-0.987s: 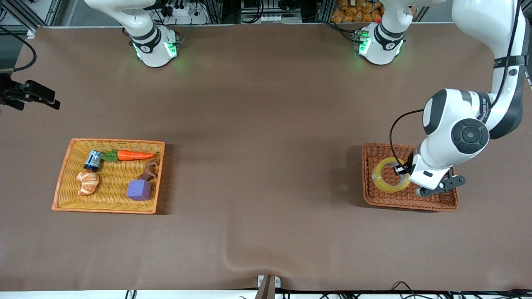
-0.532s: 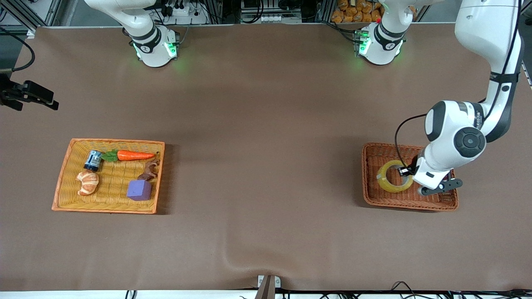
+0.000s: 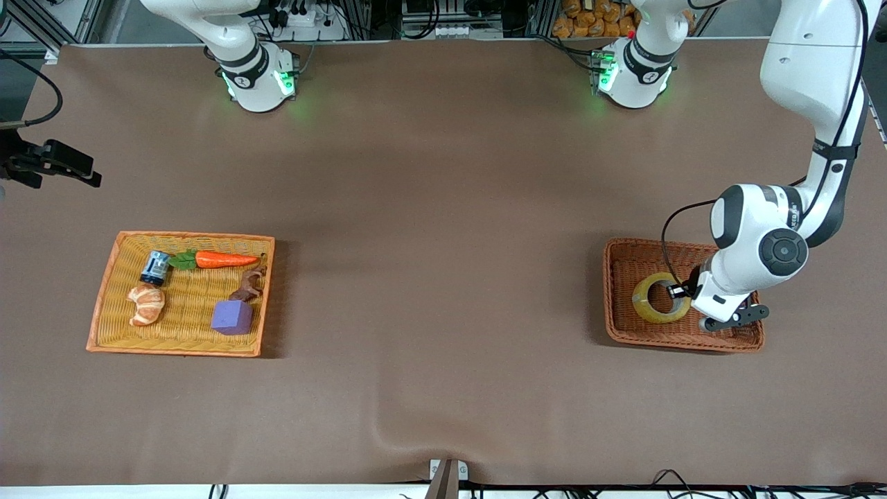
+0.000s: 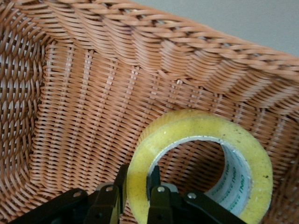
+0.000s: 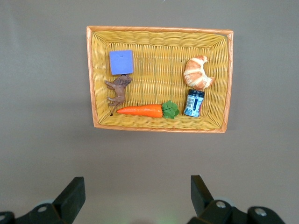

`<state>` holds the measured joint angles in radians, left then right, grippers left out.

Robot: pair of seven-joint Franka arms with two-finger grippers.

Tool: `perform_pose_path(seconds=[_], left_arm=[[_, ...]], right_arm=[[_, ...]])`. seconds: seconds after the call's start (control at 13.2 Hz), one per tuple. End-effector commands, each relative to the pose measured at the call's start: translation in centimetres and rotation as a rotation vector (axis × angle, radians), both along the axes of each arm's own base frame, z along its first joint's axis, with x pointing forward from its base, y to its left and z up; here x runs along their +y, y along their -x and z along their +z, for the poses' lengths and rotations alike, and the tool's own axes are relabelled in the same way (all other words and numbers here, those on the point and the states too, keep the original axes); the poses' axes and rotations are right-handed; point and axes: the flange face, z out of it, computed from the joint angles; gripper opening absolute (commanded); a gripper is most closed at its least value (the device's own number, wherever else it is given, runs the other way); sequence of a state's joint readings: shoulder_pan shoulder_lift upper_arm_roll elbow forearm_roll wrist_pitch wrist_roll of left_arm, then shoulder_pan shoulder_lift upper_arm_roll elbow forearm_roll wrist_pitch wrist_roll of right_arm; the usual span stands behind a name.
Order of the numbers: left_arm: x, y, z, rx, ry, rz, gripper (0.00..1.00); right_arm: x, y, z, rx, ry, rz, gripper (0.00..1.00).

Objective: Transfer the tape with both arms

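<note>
My left gripper should open now, because the tape's lower edge (image 3: 657, 319) is resting on the woven bottom of the brown basket, inside the basket's rim.
The tape (image 3: 650, 307) is a yellowish ring that lies in the brown wicker basket (image 3: 619, 326) at the left arm's end of the table. My left gripper (image 3: 678, 292) is down in that basket. In the left wrist view the left gripper (image 4: 137, 186) is shut on the tape's (image 4: 196, 126) wall, one finger outside the ring and one inside. My right gripper (image 5: 135, 196) is open and empty. It waits high over bare table beside the yellow tray (image 5: 96, 79), on the side farther from the front camera.
The yellow tray (image 3: 104, 305) at the right arm's end holds a purple cube (image 3: 232, 317), a croissant (image 3: 146, 304), a carrot (image 3: 225, 260), a small can (image 3: 155, 267) and a brown toy animal (image 3: 249, 284). The brown basket's rim stands close around the left gripper.
The left arm has lowered the tape, held in its gripper, into the brown basket. The tape has been lowered. The right gripper has barely moved.
</note>
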<state>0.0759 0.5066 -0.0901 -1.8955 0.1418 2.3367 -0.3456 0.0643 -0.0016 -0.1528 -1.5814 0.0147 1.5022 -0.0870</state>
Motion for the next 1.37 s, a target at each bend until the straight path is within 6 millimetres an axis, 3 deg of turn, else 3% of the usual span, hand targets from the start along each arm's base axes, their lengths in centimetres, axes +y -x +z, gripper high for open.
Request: perform_pose_path(seconds=[0.0,0.08,0.15,0.23,0.38,0.53,0.68,0.99,1.14,1.29], left_arm=[[0.4,-0.1,0.9,-0.018,-0.012,-0.022,0.3],[1.1,-0.1,1.1,-0.019,-0.013,-0.027,0.83],[2.4,-0.1,1.4,-0.02,-0.011,-0.036,1.0],[2.5,-0.4,2.1,-0.03,-0.012,-0.038,1.0],[1.9,-1.1,6.1,-0.076,-0.021,-0.042,1.0],[0.3,-1.9,12.5,-0.112,-0.025,-0.059,1.0],[0.4,-2.1,20.7,-0.14,-0.039,-0.065,1.0],[-0.2,1.4,33.5,-0.139,-0.01,-0.133,1.0],[-0.6,3.6,37.6,-0.117,0.027,-0.139,1.0],[-0.7,5.4,39.7,-0.113,0.031,-0.18,1.0]], right_arm=[[-0.3,-0.1,0.3,-0.006,0.014,-0.005,1.0],[-0.1,-0.1,0.3,-0.003,0.013,-0.003,1.0],[0.1,0.0,0.4,-0.001,0.013,-0.006,1.0],[0.3,0.0,0.5,-0.004,0.013,-0.004,1.0],[0.3,0.0,0.4,-0.004,0.013,-0.004,1.0],[0.1,0.0,0.4,-0.001,0.013,-0.008,1.0],[0.1,0.0,0.4,-0.003,0.013,-0.009,1.0],[0.1,-0.1,0.5,-0.015,0.017,-0.003,1.0],[-0.2,-0.3,0.5,-0.017,0.028,-0.004,1.0],[-0.1,-0.3,0.7,-0.021,0.033,0.005,1.0]])
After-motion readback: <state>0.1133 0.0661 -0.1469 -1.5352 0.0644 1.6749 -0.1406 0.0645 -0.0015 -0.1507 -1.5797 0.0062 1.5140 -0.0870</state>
